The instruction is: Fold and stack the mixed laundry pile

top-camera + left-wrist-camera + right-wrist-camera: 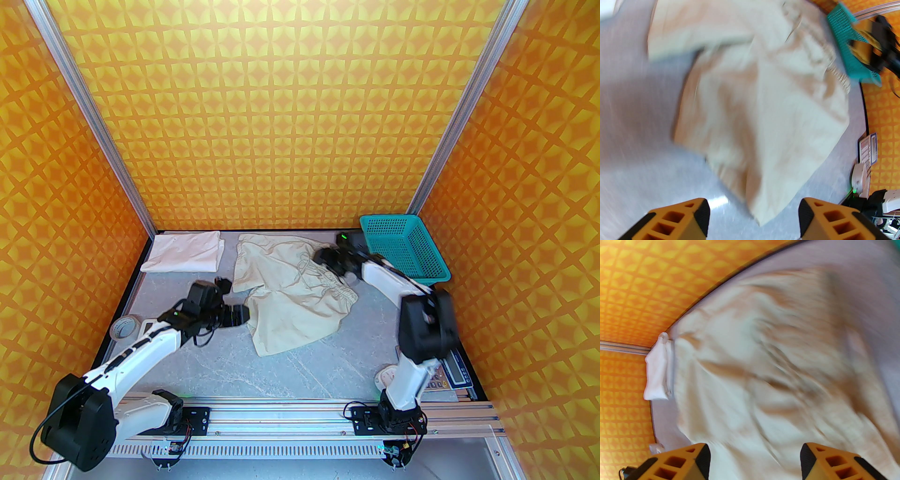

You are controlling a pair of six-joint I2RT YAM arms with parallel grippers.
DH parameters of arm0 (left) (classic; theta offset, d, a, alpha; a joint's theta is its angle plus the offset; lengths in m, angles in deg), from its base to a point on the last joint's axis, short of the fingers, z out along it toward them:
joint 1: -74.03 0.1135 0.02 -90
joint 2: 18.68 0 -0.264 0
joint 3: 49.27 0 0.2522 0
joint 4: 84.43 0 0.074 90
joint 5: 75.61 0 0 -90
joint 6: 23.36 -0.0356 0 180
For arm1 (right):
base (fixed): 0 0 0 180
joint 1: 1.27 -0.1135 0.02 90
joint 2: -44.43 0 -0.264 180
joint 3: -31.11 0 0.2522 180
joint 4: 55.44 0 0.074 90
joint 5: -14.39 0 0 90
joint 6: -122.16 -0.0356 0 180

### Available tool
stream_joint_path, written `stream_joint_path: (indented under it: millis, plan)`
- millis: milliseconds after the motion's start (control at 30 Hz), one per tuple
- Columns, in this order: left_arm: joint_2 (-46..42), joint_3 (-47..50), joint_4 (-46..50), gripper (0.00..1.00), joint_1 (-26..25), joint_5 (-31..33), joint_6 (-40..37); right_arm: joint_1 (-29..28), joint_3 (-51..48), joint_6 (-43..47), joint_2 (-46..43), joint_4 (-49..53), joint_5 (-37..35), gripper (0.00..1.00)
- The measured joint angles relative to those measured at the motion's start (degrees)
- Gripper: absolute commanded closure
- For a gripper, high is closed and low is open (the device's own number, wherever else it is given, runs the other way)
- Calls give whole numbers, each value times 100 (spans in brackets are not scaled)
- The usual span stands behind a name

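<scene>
My left gripper is to pick up the shorts (290, 295) next by the near leg's outer hem corner to stretch them for folding, and it leaves the waistband for my right gripper.
The pale greenish-cream shorts (290, 295) lie crumpled in the middle of the grey table, the gathered waistband toward the right. A folded white T-shirt (185, 252) rests at the back left corner. My left gripper (236, 315) sits at the shorts' left edge, open, with the edge of the cloth between its fingers (698, 215). My right gripper (323, 257) hovers over the shorts' back right part, open, above blurred cloth (764, 371). The T-shirt (656, 371) shows small at the left of the right wrist view.
A teal mesh basket (404, 246) stands at the back right, close behind the right arm. A roll of tape (123, 326) lies at the table's left edge. A scale or keypad device (450, 372) sits at the right front. Orange patterned walls enclose the table.
</scene>
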Motion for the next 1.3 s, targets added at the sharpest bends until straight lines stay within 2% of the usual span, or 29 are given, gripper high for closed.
stream_joint_path:
  millis: [100,200,433,500,700,733,800,833,933,1033,1200,1300]
  plan:
    - [192,275,-52,30,-358,-2,262,603,-719,227,-702,205,-13,37]
    - [549,398,-289,29,-728,-9,509,981,-1209,380,-866,271,-11,42]
    - [1449,402,-1602,40,-1099,-122,935,964,-1410,492,-208,258,59,55]
    - [1655,402,-1934,50,-1123,-138,1021,940,-1410,492,42,127,105,59]
    - [1899,402,-2677,96,-1123,-173,1088,848,-1403,372,549,-251,225,87]
    - [1871,402,-2736,100,-1113,-175,1067,852,-1399,348,549,-284,221,91]
    - [1665,411,-2761,100,-1036,-192,1036,839,-1388,354,507,-297,192,100]
    - [1497,411,-2732,100,-962,-203,1005,828,-1388,341,437,-280,151,100]
    - [728,391,-2441,100,-614,-225,809,800,-1456,376,-136,-186,-11,100]
    - [-177,55,-1742,100,-310,-264,404,787,-1541,374,-1152,-39,-103,100]
    - [-1443,-1150,-553,100,-39,-378,-337,754,-1438,422,-3239,538,-162,100]
    - [-1650,-1985,39,100,83,-463,-732,726,-1034,516,-4144,1075,-205,100]
